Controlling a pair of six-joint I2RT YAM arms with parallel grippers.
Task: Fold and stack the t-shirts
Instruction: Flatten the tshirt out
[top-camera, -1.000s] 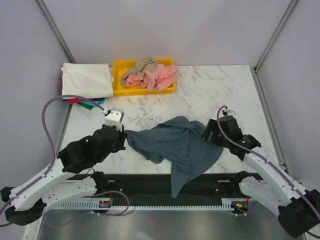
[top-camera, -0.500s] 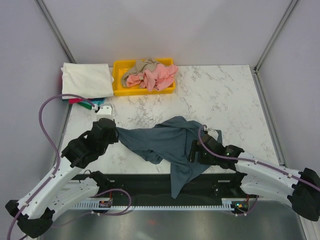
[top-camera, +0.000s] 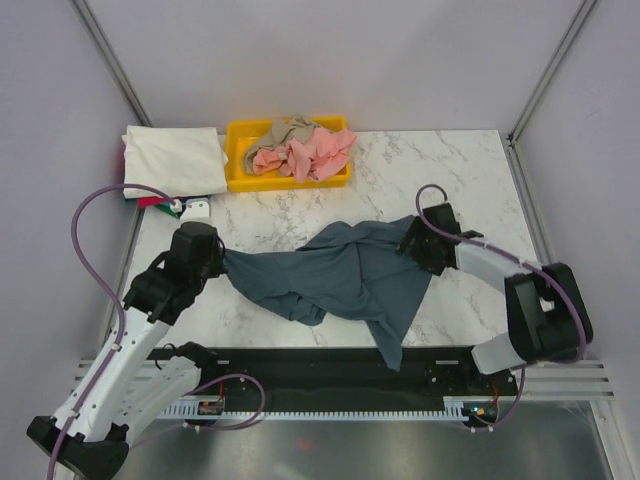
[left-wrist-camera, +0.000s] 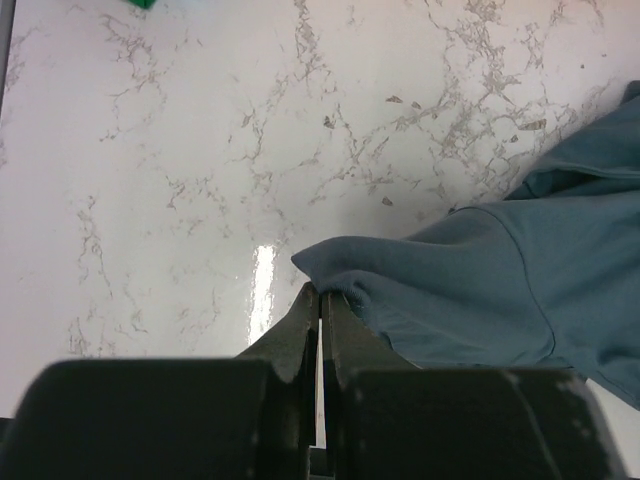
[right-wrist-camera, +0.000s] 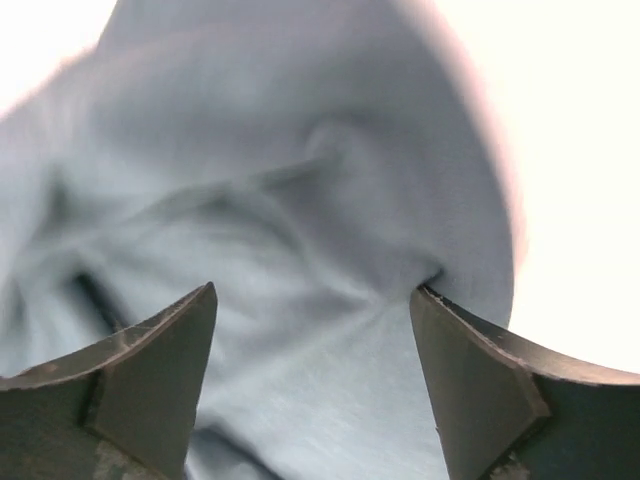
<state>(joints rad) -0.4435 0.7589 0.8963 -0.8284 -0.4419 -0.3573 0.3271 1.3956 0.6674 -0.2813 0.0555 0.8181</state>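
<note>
The slate-blue t-shirt's far corner (top-camera: 412, 249) (right-wrist-camera: 333, 275) is opposite my left gripper, and my right gripper will grab it next. Then I will stretch the t-shirt and spread it out to fold it.
The large slate-blue t-shirt (top-camera: 340, 275) lies crumpled and stretched across the middle of the marble table, one end trailing to the front edge. My left gripper (top-camera: 223, 262) is shut on the shirt's left edge; the left wrist view shows the jaws (left-wrist-camera: 322, 292) pinching a fold of the blue cloth (left-wrist-camera: 480, 270) well above the table. My right gripper (top-camera: 412, 243) is at the shirt's far right corner. In the right wrist view it (right-wrist-camera: 312, 290) is open, with blue fabric (right-wrist-camera: 300, 180) filling the space between its fingers.
A yellow bin (top-camera: 238, 168) at the back holds a salmon-pink shirt (top-camera: 315, 152) and a tan shirt (top-camera: 285, 132). A folded cream-white shirt (top-camera: 172, 158) tops a stack at the back left, with red (top-camera: 150, 201) and teal (top-camera: 176, 210) edges showing under it.
My left gripper has pulled the shirt's left edge further left and back. My right arm has shifted a little back and down to the shirt's far right corner. The shirt is spread wider, with less hanging over the front.
</note>
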